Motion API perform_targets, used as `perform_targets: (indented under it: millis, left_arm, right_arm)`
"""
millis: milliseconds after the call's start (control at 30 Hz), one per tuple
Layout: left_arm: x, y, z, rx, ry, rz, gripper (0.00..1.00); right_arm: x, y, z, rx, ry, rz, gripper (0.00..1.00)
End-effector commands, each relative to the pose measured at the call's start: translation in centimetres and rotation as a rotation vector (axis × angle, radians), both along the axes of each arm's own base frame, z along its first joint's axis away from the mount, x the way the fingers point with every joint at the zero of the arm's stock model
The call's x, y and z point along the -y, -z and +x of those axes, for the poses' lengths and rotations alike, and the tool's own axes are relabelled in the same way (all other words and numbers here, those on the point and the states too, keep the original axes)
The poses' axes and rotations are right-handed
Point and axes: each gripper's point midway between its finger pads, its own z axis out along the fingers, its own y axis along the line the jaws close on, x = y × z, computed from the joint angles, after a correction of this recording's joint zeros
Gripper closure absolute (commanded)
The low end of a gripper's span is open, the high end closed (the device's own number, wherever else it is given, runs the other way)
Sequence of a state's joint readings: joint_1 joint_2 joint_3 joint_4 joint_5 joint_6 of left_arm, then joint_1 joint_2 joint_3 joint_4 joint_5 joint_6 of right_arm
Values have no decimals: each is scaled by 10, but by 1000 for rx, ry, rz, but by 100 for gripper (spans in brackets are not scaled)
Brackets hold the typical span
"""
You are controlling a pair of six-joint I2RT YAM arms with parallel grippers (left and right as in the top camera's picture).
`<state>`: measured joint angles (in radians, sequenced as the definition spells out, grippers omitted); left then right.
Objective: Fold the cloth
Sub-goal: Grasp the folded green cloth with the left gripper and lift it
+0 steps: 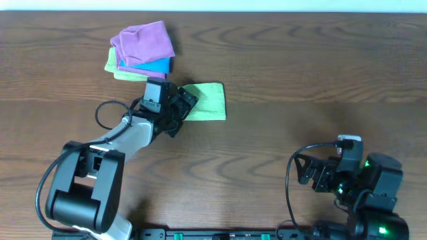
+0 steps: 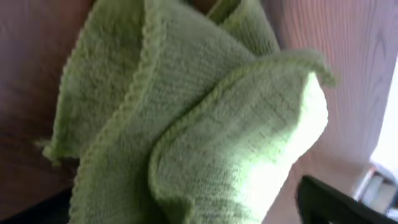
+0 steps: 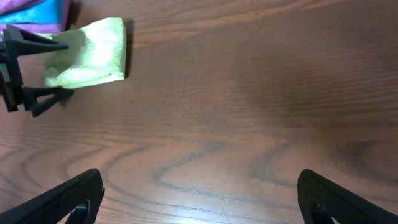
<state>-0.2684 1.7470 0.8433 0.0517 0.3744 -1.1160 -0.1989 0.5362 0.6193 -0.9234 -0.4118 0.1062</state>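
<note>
I will next grab the folded green cloth's near edge (image 1: 189, 115) (image 2: 177, 198) with my left gripper, layers together, so the rest stays free to stack flat.
The green cloth (image 1: 209, 101) lies folded on the wooden table, just right of my left gripper (image 1: 179, 107). In the left wrist view the cloth (image 2: 186, 124) fills the frame, bunched in thick folds between the two dark jaws, which stand wide apart at the frame's lower corners. The right wrist view shows the cloth (image 3: 93, 53) flat at the far left with the left gripper's fingers (image 3: 37, 71) spread around its near edge. My right gripper (image 3: 199, 193) is open and empty over bare table at the front right (image 1: 308, 175).
A stack of folded cloths sits at the back left: purple (image 1: 143, 40) on top, blue (image 1: 157, 65) beneath, light green (image 1: 119, 70) at the bottom, close behind the left gripper. The left arm's cable (image 1: 107, 113) loops along the arm, above the table.
</note>
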Motion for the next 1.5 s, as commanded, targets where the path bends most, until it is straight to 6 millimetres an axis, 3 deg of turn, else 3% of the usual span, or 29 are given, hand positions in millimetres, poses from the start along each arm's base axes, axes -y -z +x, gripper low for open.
perform_targets:
  millis: [0, 200, 333, 400, 433, 467, 533, 733, 867, 1033, 1200, 1267, 1467]
  left_arm:
    - [-7, 13, 1, -6, -39, 54, 6]
    - [9, 29, 3, -24, -17, -8, 16]
    - [12, 29, 7, -1, -11, -14, 48]
    - [13, 27, 9, 18, 3, -9, 57]
    - [14, 26, 10, 34, 18, -5, 65]
    - [15, 24, 12, 51, 34, -1, 80]
    - [20, 20, 14, 86, 77, -10, 92]
    - [39, -9, 27, 221, 229, -67, 94]
    - [50, -42, 47, 297, 292, -110, 94]
    - [46, -91, 81, 364, 301, -116, 94]
    - [10, -136, 117, 434, 262, -49, 94]
    - [-16, -153, 133, 464, 216, -21, 94]
    - [-77, -182, 158, 539, 110, 26, 94]
  right_arm:
    - [0, 1, -1, -2, 4, 9, 1]
    - [0, 1, -1, -2, 4, 9, 1]
    - [0, 1, -1, -2, 4, 9, 1]
    - [0, 1, -1, -2, 4, 9, 1]
    - [0, 1, -1, -2, 4, 9, 1]
    - [0, 1, -1, -2, 4, 9, 1]
    - [0, 1, -1, -2, 5, 9, 1]
    - [0, 1, -1, -2, 4, 9, 1]
    - [0, 1, -1, -2, 4, 9, 1]
    - [0, 1, -1, -2, 4, 9, 1]
    - [0, 1, -1, -2, 4, 9, 1]
    - [0, 1, -1, -2, 4, 9, 1]
    - [0, 1, -1, -2, 4, 9, 1]
